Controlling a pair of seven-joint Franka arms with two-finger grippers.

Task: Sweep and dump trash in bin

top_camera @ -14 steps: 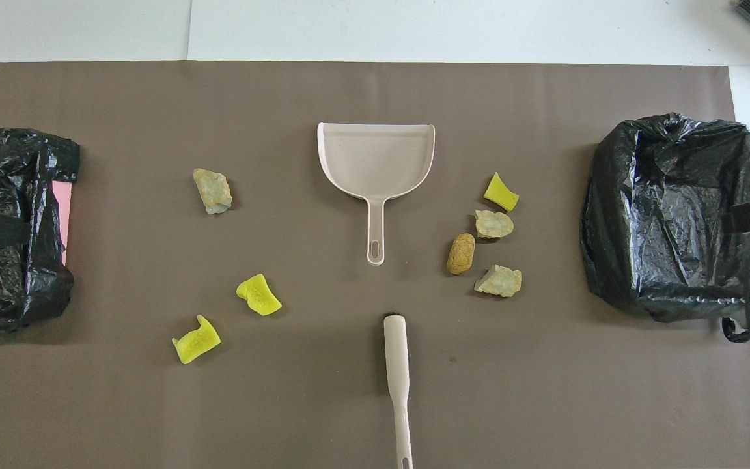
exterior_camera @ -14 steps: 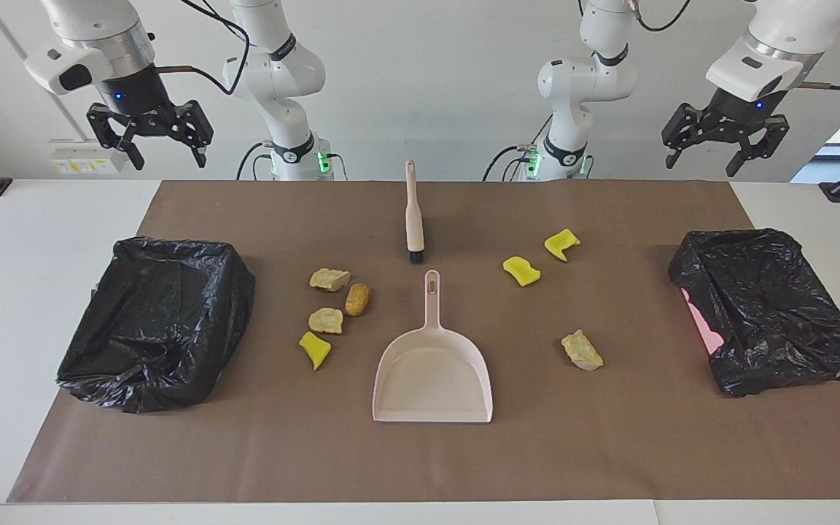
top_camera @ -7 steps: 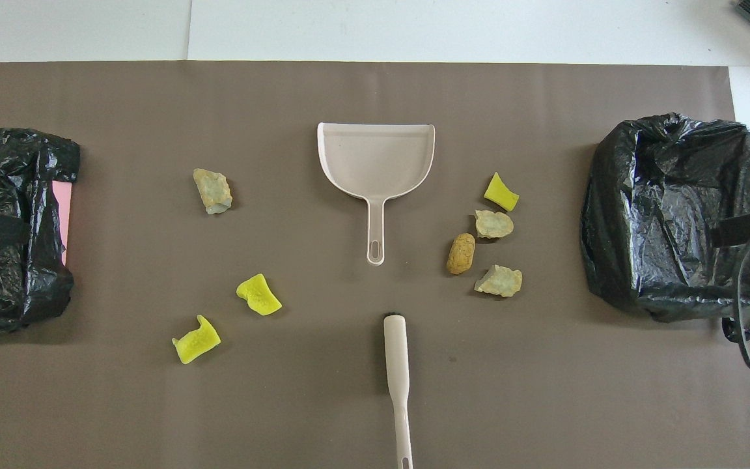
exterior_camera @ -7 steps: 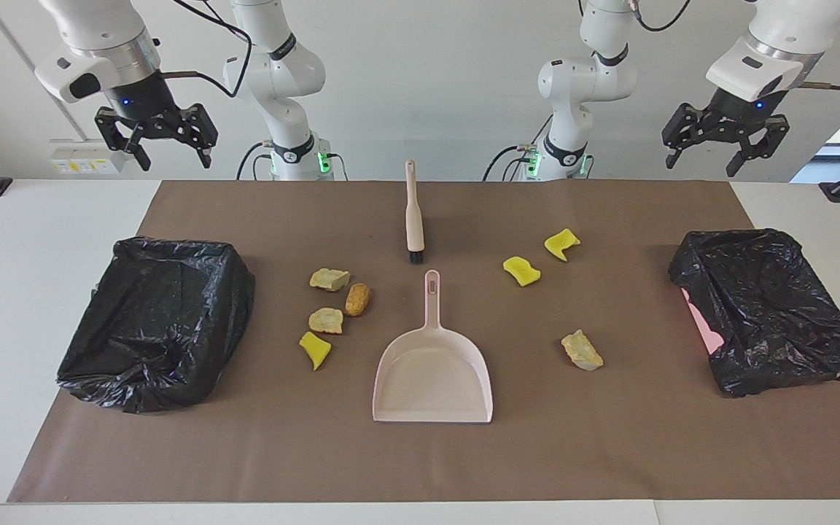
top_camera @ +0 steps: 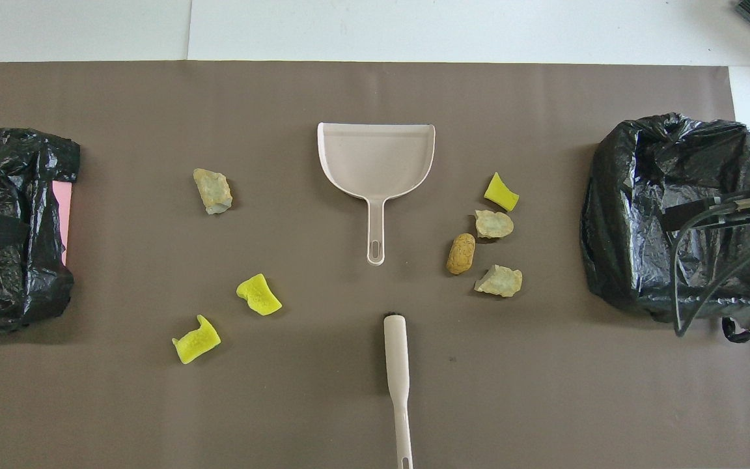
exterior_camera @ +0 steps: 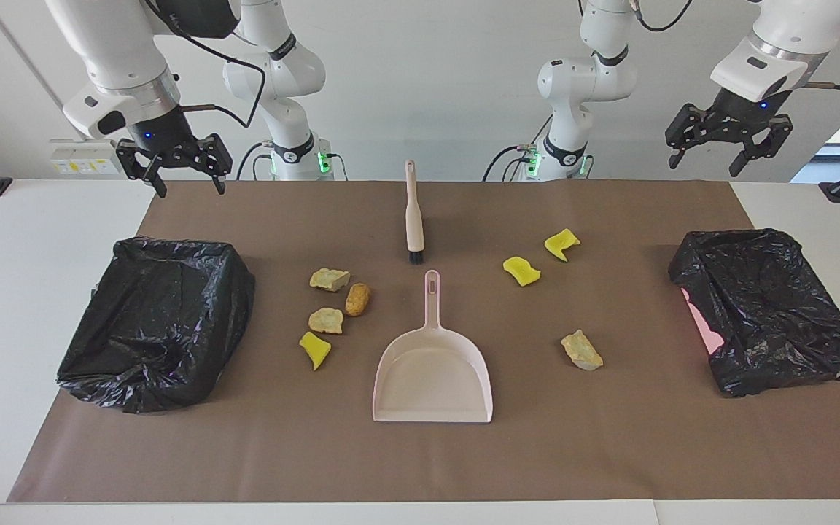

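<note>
The right gripper grabs the pink dustpan by its narrow handle (top_camera: 375, 231) next, since the flat pan (top_camera: 376, 159) spreads too wide for the fingers.
The trash lies on the brown mat as several small scraps. Two tan scraps (exterior_camera: 329, 279), an orange-brown one (exterior_camera: 358, 299) and a yellow one (exterior_camera: 315, 349) cluster toward the right arm's end. Two yellow scraps (exterior_camera: 521, 270) and a tan one (exterior_camera: 582, 350) lie toward the left arm's end. Between the groups lies the pink dustpan (exterior_camera: 432, 372), its handle pointing toward the robots. A beige brush (exterior_camera: 413, 219) lies nearer to the robots. My right gripper (exterior_camera: 190, 186) hangs open and empty in the air at its own end. My left gripper (exterior_camera: 704, 164) waits open and empty, high at its end.
One bin lined with a black bag (exterior_camera: 157, 321) stands at the right arm's end of the mat, a second one (exterior_camera: 770, 306) at the left arm's end. In the overhead view the right arm's wrist and cable (top_camera: 726, 208) reach over the bin (top_camera: 642, 215).
My right gripper has come down and moved toward the table's middle, still open. The left gripper has barely shifted. Nothing on the mat has moved.
</note>
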